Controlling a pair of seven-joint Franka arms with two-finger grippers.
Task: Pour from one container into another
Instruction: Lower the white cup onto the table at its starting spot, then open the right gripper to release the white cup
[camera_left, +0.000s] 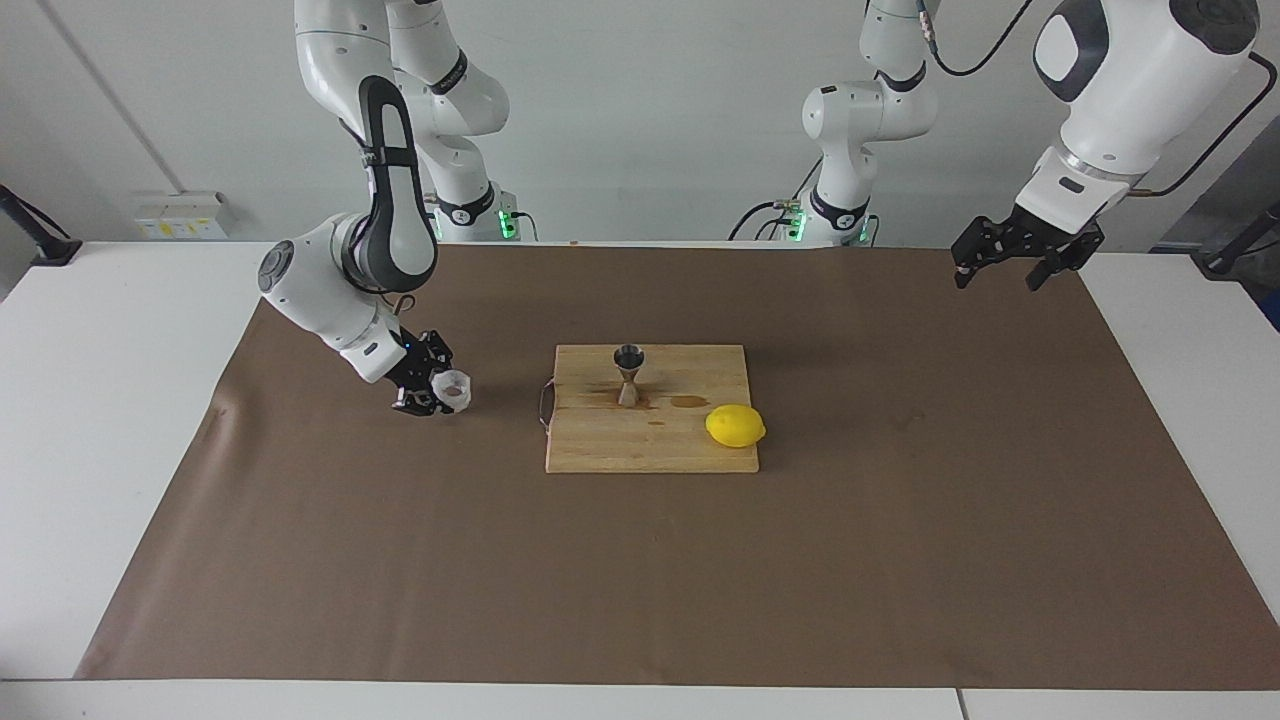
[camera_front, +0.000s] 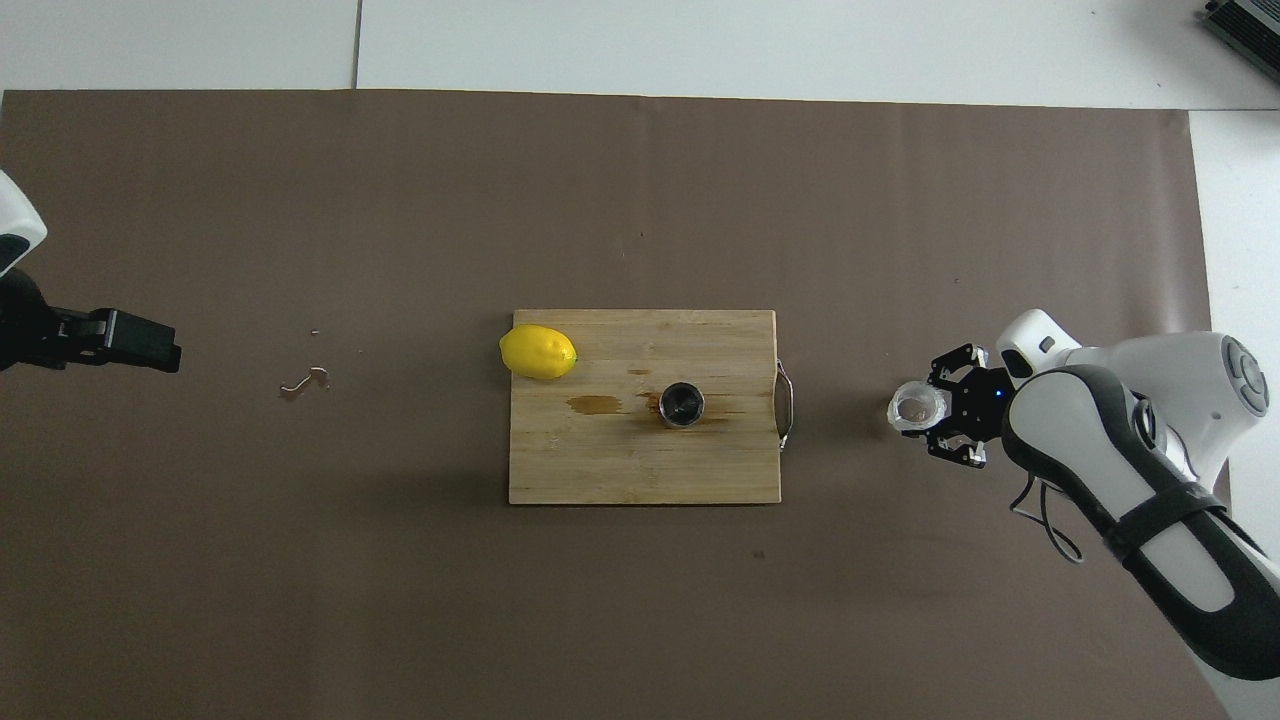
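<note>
The clear cup (camera_left: 456, 388) is upright and low on the brown mat, so the robot's right gripper should open now and let go of the cup.
The clear faceted cup (camera_left: 456, 388) stands upright low over the brown mat, beside the board toward the right arm's end; whether it rests on the mat I cannot tell. It also shows in the overhead view (camera_front: 919, 407). My right gripper (camera_left: 438, 392) (camera_front: 938, 414) is shut on the cup from the side. The steel jigger (camera_left: 628, 374) (camera_front: 682, 404) stands upright on the wooden cutting board (camera_left: 640, 450) (camera_front: 600, 470), open top up. My left gripper (camera_left: 1008, 272) (camera_front: 130, 345) waits open and empty, raised over the mat's edge at the left arm's end.
A yellow lemon (camera_left: 735, 426) (camera_front: 538, 352) lies on the board's corner toward the left arm's end. Brown wet stains (camera_front: 598, 404) mark the board beside the jigger. A small spill (camera_front: 305, 382) lies on the mat toward the left arm's end. The board has a metal handle (camera_front: 787, 403).
</note>
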